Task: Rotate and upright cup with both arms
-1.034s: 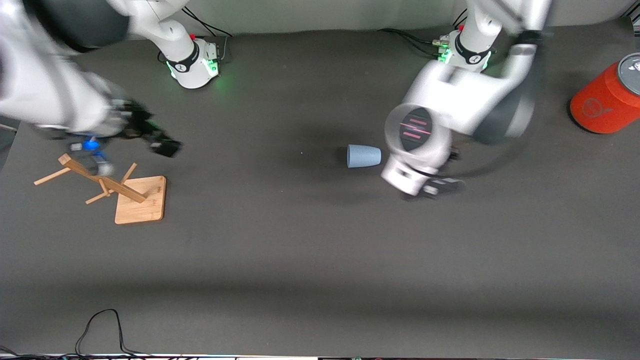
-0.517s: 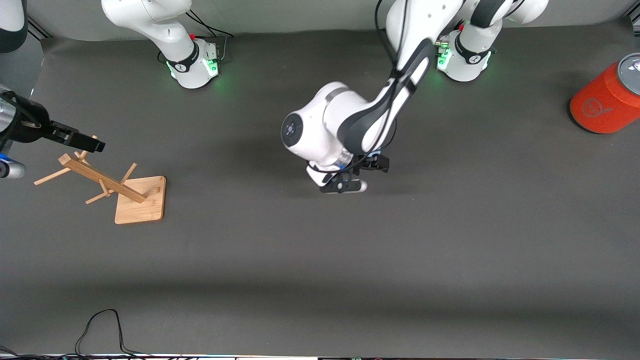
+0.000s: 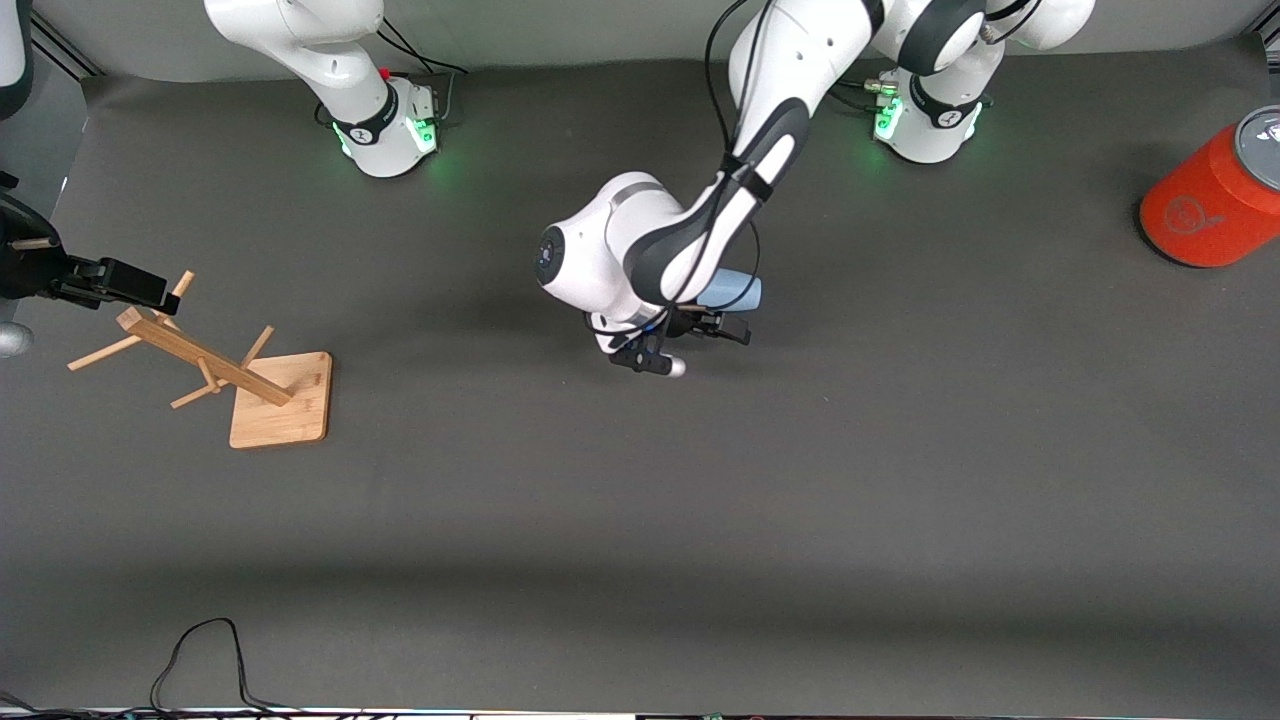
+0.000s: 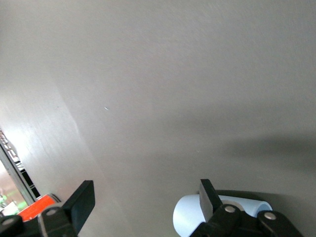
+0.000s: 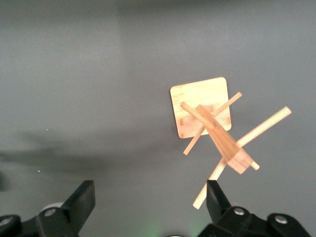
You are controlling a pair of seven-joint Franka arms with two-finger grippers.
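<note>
I should next turn the pale blue cup upright, so I need to grab it with my left gripper by its open rim.
The pale blue cup lies on its side in the middle of the table, partly covered by the left arm. My left gripper hangs low just beside it, on the side nearer the front camera, and stands open. In the left wrist view the cup shows partly under one fingertip; the gap of the left gripper holds nothing. My right gripper is open and empty at the right arm's end of the table, over the wooden rack. It also shows in its own wrist view.
The wooden rack leans on its square base. A large orange cylinder with a grey lid lies at the left arm's end; its orange also shows in the left wrist view. A black cable loops at the front edge.
The left arm has swung across and come down over the cup, covering only a small part of it. The right gripper has pulled back toward its end of the table, above the rack.
</note>
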